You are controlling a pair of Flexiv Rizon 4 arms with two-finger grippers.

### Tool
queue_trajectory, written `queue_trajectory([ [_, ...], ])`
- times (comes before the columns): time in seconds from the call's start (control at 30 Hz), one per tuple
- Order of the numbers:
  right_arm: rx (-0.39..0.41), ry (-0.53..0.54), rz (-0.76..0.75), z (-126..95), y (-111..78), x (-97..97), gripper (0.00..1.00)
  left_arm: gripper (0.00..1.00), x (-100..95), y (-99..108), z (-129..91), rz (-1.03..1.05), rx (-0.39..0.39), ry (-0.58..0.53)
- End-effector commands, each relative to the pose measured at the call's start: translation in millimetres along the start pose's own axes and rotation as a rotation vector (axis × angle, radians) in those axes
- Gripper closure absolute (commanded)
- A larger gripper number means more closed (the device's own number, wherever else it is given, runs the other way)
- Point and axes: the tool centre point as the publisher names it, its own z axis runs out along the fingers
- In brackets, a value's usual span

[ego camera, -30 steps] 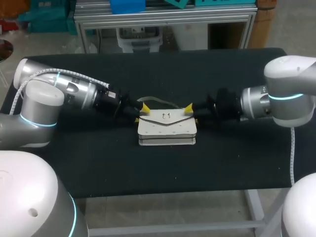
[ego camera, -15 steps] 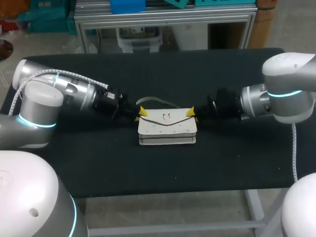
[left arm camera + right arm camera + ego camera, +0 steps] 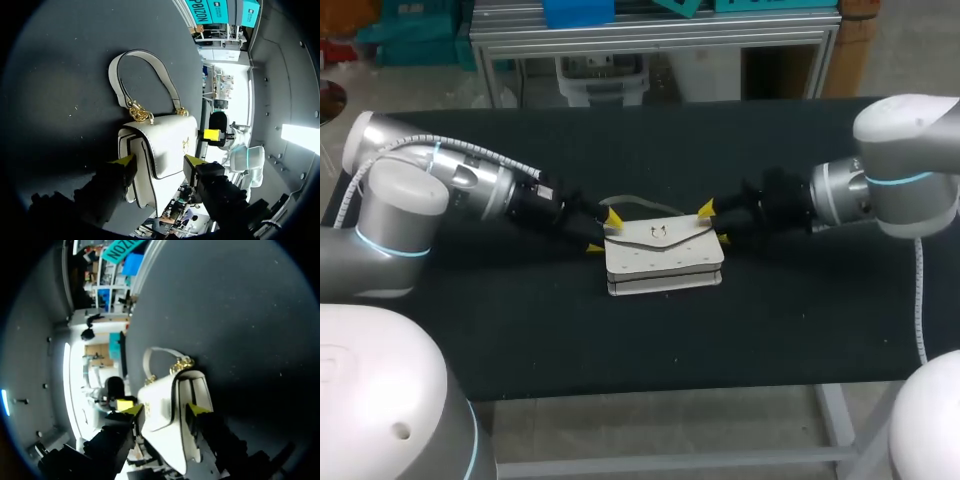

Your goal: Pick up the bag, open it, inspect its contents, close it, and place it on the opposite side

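Observation:
I should next grab the bag by its narrow side end (image 3: 714, 240) (image 3: 186, 407) with my right gripper, because the bag's flap front is wider than my fingers can open.
A white flap handbag (image 3: 663, 258) lies on the black table (image 3: 650, 340), its strap (image 3: 142, 62) and gold chain links (image 3: 140, 114) at the far side. My left gripper (image 3: 604, 232) stands open at the bag's left end, which sits between its yellow fingertips (image 3: 125, 161) in the left wrist view. My right gripper (image 3: 714, 223) stands open at the bag's right end (image 3: 172, 420), one yellow fingertip (image 3: 134, 410) on each side of it. The bag (image 3: 157, 155) is closed, with its flap down, and lies slightly turned.
The black tablecloth stretches wide on both sides of the bag and toward the front edge (image 3: 650, 385). Nothing else lies on it. Both arms come in low over the cloth from left and right.
Both grippers narrowed half a second ago, then widened and stayed around the bag's ends. The bag has shifted slightly right and turned a little.

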Motion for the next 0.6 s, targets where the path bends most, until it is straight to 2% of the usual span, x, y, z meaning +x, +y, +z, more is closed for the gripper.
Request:
queue_trajectory([
  [0.03,-0.028,-0.002,0.0,-12,-13.3,-0.7,0.0,0.0,1.3,15,-15,0.003,0.044,-0.007],
  [0.2,-0.043,0.02,-0.017,-17,-26.9,2.5,0.0,0.0,-2.9,17,-27,-0.008,0.088,-0.036],
  [0.23,-0.041,0.023,-0.024,-17,-29.8,3.9,0.05,0.0,-4.0,17,-29,-0.015,0.098,-0.043],
  [0.33,-0.033,0.015,-0.044,-16,-36.5,7.0,0.49,0.0,-7.2,15,-35,-0.03,0.12,-0.064],
  [0.43,-0.03,0.0,-0.053,-16,-39.6,6.8,0.56,0.0,-9.8,15,-41,-0.039,0.137,-0.083],
  [0.6,-0.016,-0.015,-0.035,-16,-41.8,-0.2,0.62,0.0,-14.3,13,-50,-0.058,0.158,-0.09],
])
